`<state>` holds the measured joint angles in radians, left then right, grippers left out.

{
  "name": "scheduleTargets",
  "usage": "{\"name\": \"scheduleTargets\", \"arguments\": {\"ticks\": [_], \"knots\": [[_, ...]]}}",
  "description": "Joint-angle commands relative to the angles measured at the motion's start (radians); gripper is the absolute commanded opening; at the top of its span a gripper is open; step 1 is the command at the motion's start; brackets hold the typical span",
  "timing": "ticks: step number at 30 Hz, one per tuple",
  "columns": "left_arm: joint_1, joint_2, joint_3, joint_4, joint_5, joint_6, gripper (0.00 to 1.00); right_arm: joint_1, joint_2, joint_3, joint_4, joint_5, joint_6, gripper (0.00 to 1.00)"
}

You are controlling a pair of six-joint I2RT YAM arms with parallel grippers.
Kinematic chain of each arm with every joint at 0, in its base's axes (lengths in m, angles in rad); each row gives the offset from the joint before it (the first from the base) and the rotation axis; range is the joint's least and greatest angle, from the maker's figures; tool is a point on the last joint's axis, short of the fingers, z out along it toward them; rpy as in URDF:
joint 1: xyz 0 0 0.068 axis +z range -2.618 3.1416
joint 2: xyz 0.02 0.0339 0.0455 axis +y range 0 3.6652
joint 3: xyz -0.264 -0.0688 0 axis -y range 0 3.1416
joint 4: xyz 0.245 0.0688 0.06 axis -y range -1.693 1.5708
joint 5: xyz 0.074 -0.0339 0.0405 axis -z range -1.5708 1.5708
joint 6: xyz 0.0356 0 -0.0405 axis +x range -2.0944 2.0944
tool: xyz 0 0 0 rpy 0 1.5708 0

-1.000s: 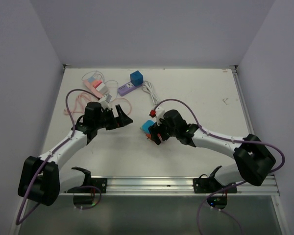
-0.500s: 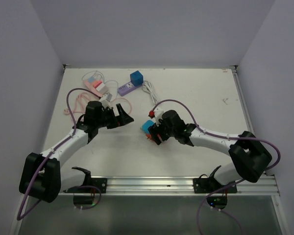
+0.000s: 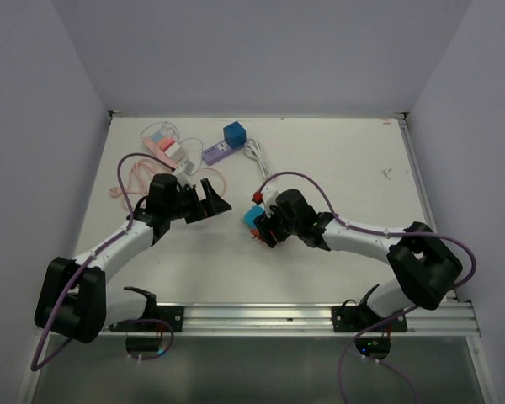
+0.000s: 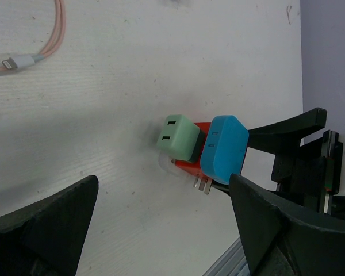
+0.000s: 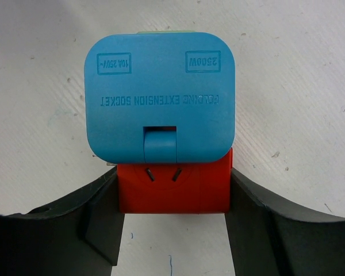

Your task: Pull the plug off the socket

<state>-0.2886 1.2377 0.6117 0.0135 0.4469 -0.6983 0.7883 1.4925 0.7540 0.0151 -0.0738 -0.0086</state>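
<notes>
The green block (image 4: 175, 138) needs to be pulled off, so the left gripper will next grab it across its opposite sides, clear of the red socket cube.
A stack of adapters lies mid-table: a red socket cube (image 5: 172, 192) with a blue adapter (image 5: 161, 95) plugged into it and a green block (image 4: 175, 138) on its far side. The blue adapter (image 3: 250, 219) also shows in the top view. My right gripper (image 5: 172, 198) is shut on the red cube, one finger on each side; in the top view the right gripper (image 3: 261, 225) sits just right of the stack. My left gripper (image 3: 216, 200) is open and empty, a short way left of the stack. In the left wrist view the left gripper (image 4: 164, 192) points at the green block.
At the back of the table lie a purple power strip (image 3: 217, 152) with a blue plug (image 3: 234, 134), a white cable (image 3: 257, 156), a pink socket (image 3: 162, 145) and a pink cable (image 3: 128, 178). The pink cable's connector (image 4: 20, 61) lies left of my left gripper.
My right gripper has shifted the adapter stack slightly left. My left gripper has moved a little right, toward it, still open.
</notes>
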Motion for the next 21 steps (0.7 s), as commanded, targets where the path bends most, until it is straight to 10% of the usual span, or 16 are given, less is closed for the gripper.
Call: {"name": "scheduleTargets", "arguments": {"ticks": [1, 4, 21], "knots": [[-0.004, 0.005, 0.033, 0.040, 0.027, -0.041, 1.00, 0.005, -0.038, 0.056, 0.034, -0.030, -0.027, 0.23], [-0.004, 0.008, 0.052, 0.026, 0.029, -0.072, 0.99, 0.005, -0.089, 0.064, 0.011, -0.049, -0.021, 0.00], [-0.043, 0.006, 0.079, 0.178, 0.049, -0.331, 0.96, 0.003, -0.294, -0.019, 0.216, -0.053, 0.318, 0.00]]}}
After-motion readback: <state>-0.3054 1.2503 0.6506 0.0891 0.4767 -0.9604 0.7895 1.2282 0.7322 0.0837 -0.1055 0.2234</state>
